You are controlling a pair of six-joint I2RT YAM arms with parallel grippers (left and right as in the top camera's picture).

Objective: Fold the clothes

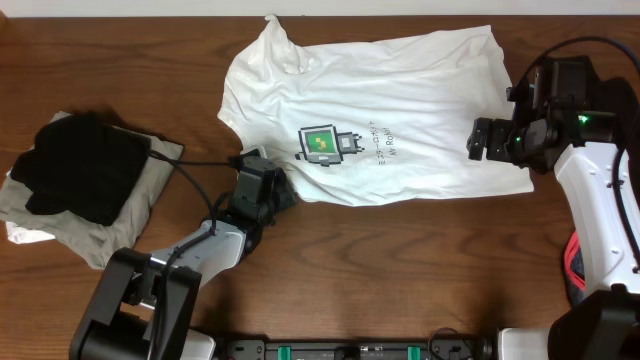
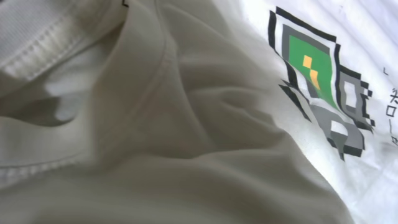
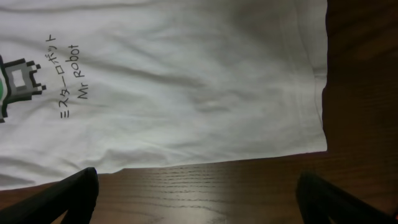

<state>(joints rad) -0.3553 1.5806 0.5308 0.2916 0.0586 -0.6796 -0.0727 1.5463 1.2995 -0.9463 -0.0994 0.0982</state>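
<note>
My left gripper is to grab the white T-shirt [image 1: 400,90] next by its near-side edge [image 1: 298,194] beside the collar, so it can draw the T-shirt closer and straight for folding.
The white T-shirt [image 1: 400,90] lies spread mostly flat at the top middle of the table, its green robot logo [image 1: 322,145] facing up. My left gripper [image 1: 265,192] sits at the shirt's lower left edge near the collar. In the left wrist view, bunched white cloth [image 2: 205,130] and the logo [image 2: 314,68] fill the frame and hide the fingers. My right gripper [image 1: 482,140] hovers over the shirt's right hem. In the right wrist view it is open [image 3: 199,199] over bare wood beside the hem corner [image 3: 314,134] and holds nothing.
At the left of the wooden table [image 1: 400,270], a black garment [image 1: 85,165] lies on a folded beige one [image 1: 140,218]. A black cable [image 1: 195,160] runs to the left arm. A red cable [image 1: 572,262] hangs at the right edge.
</note>
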